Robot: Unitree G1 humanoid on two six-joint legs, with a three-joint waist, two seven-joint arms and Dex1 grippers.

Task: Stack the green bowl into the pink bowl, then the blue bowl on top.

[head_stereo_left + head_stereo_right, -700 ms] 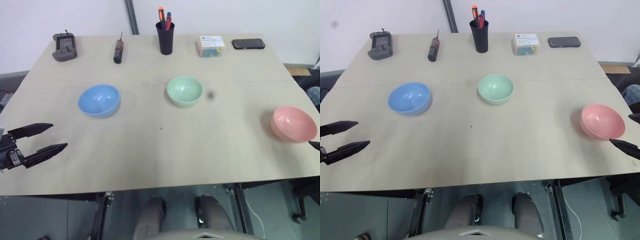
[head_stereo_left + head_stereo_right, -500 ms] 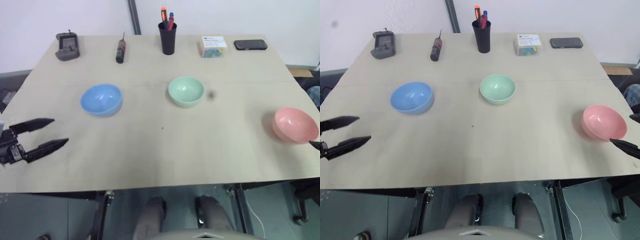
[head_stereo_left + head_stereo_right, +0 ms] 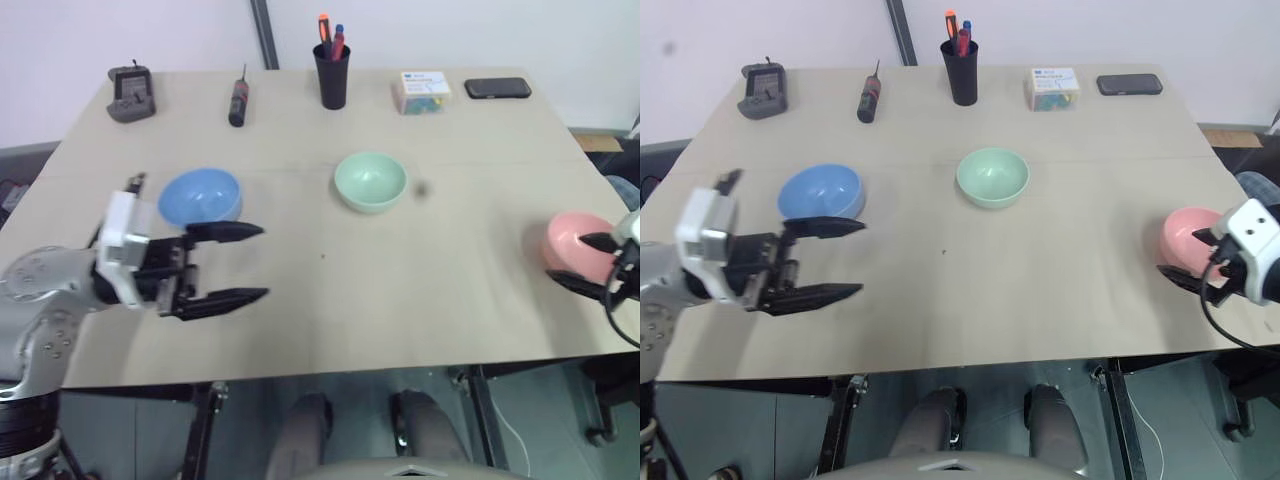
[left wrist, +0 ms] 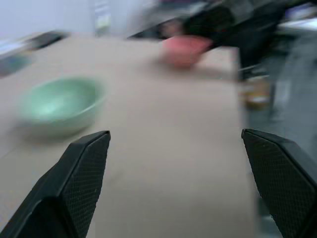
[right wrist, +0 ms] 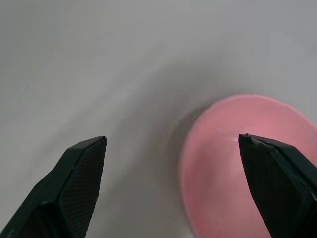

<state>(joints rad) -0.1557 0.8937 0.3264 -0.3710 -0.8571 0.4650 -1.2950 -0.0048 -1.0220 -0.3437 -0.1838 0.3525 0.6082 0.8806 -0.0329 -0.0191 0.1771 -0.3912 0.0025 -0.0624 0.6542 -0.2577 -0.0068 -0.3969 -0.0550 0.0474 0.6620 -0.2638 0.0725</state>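
I need to grab the pink bowl's rim (image 3: pixel 550 235) with my right gripper next, to set up the pink bowl as the base for the green bowl (image 3: pixel 370 181).
The blue bowl (image 3: pixel 198 195) sits at the table's left, the green bowl (image 3: pixel 370 181) in the middle, and the pink bowl (image 3: pixel 572 225) near the right edge. All three are upright and apart. My left gripper (image 3: pixel 264 262) is open and empty, pointing right just in front of the blue bowl. Its wrist view looks across the table at the green bowl (image 4: pixel 59 104) and the pink bowl (image 4: pixel 183 48) beyond. My right gripper (image 3: pixel 566 258) is open at the pink bowl's near right side, with the pink bowl (image 5: pixel 237 163) close ahead between its fingers.
Along the far edge stand a grey device (image 3: pixel 130 93), a screwdriver (image 3: pixel 238 100), a black pen cup (image 3: pixel 331 75), a small box of pins (image 3: pixel 421 92) and a black phone (image 3: pixel 497 88). Bare tabletop (image 3: pixel 400 280) lies between the bowls and the near edge.
My left arm has swung in from the table's left edge toward the middle, fingers still open. My right gripper has come in from the right edge up to the pink bowl.
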